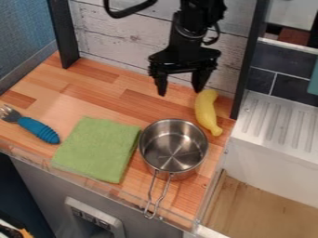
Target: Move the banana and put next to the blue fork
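My gripper grabs the yellow banana [207,111] by its thick curved body next, to set it beside the blue fork.
My gripper [180,92] hangs open over the back of the wooden counter, with nothing between its fingers. The yellow banana [207,111] lies just right of the gripper and lower in view, near the counter's right edge, its top end close to the right finger. At the far left lies the fork with a blue ribbed handle [39,129] and metal tines, pointing toward the upper left.
A green folded cloth [98,148] lies right of the fork. Beside it stands a metal pot [173,148], its wire handle toward the front edge. Dark posts rise at the back left and right. A white sink unit with a ridged drainboard [279,122] adjoins the right side.
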Available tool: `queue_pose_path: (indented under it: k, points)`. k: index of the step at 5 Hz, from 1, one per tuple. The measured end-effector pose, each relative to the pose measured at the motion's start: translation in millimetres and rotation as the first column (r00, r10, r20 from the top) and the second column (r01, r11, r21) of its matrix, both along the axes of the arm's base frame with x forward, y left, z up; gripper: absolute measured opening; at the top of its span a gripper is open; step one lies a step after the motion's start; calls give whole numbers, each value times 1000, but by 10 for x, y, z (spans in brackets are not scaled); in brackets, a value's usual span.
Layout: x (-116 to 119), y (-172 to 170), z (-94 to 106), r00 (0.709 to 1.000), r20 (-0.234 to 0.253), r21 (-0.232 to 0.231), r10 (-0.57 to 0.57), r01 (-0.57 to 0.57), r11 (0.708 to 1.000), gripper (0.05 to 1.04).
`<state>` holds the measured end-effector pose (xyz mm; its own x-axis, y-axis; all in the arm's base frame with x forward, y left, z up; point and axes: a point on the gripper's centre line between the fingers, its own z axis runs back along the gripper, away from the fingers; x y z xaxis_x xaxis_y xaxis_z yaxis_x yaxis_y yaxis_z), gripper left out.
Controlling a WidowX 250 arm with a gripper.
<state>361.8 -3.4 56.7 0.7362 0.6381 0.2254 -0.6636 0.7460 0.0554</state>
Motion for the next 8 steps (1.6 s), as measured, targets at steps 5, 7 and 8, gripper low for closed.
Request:
queue_pose_path:
  k: [5,7,8]
  points:
    - [32,-215,-365,990,-103,-2,-96,96,995,1001]
    - [24,-162,-451,992,-117,-44,-56,51,998,665]
    - [22,-121,-469,993,-112,-82,-28,18,996,476]
